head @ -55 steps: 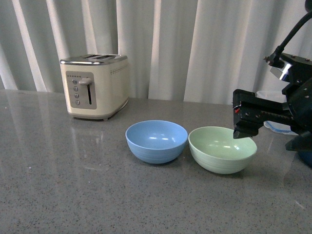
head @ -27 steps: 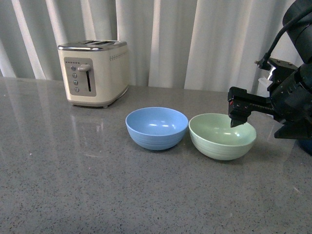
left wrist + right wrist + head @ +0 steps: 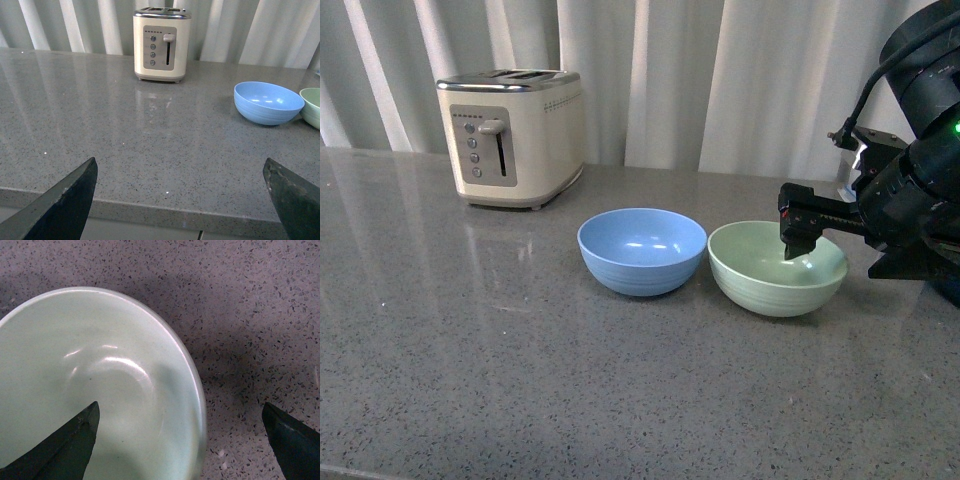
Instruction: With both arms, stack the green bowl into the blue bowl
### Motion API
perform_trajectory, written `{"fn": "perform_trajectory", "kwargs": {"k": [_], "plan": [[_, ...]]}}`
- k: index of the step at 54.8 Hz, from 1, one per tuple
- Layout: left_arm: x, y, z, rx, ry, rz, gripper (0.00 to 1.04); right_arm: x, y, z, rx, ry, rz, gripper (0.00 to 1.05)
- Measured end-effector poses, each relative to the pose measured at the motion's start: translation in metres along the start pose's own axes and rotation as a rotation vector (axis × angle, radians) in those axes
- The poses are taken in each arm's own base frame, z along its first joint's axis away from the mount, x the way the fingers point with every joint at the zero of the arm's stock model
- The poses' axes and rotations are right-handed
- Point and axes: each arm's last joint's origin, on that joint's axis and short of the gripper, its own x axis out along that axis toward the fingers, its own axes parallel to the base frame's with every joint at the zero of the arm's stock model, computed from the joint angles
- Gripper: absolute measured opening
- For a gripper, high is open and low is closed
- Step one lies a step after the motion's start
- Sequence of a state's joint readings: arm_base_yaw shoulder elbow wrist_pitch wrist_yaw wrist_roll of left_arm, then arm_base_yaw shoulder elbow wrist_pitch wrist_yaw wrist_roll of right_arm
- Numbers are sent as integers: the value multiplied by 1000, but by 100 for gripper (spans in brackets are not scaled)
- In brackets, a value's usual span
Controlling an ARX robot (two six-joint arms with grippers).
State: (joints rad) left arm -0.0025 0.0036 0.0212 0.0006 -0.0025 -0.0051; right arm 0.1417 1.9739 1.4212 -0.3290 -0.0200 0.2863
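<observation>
I will next pick up the green bowl by its rim [image 3: 192, 371] with my right gripper to nest it in the blue bowl.
The green bowl [image 3: 775, 268] stands upright on the grey counter, right of and touching the blue bowl [image 3: 641, 250]. My right gripper [image 3: 798, 240] is open and hangs over the green bowl's far right rim, its tip dipping inside. In the right wrist view the jaws straddle the green bowl's rim [image 3: 197, 405], one fingertip [image 3: 65, 450] over the bowl's inside, the other over the counter. My left gripper [image 3: 180, 200] is open and empty, low at the counter's front edge, far from the blue bowl [image 3: 267, 102] and the green bowl's edge [image 3: 312, 107].
A cream toaster [image 3: 512, 135] stands at the back left, also in the left wrist view [image 3: 161, 42]. White curtains hang behind the counter [image 3: 520, 350]. A dark blue object [image 3: 950, 290] sits at the right edge behind my right arm.
My right gripper has moved a little left and down, still over the green bowl's rim. The view has shifted slightly. The bowls have not moved.
</observation>
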Motion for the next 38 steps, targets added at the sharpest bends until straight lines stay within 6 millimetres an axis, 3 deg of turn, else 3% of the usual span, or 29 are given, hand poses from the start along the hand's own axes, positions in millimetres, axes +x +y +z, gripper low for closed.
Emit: {"fn": "perform_trajectory", "kwargs": {"k": [16, 38], "plan": [[0, 0, 0, 0, 0, 0, 98, 12, -2, 4, -8, 7, 5, 94], [0, 0, 0, 0, 0, 0, 98, 15, -7, 1, 13, 16, 42, 31]]}}
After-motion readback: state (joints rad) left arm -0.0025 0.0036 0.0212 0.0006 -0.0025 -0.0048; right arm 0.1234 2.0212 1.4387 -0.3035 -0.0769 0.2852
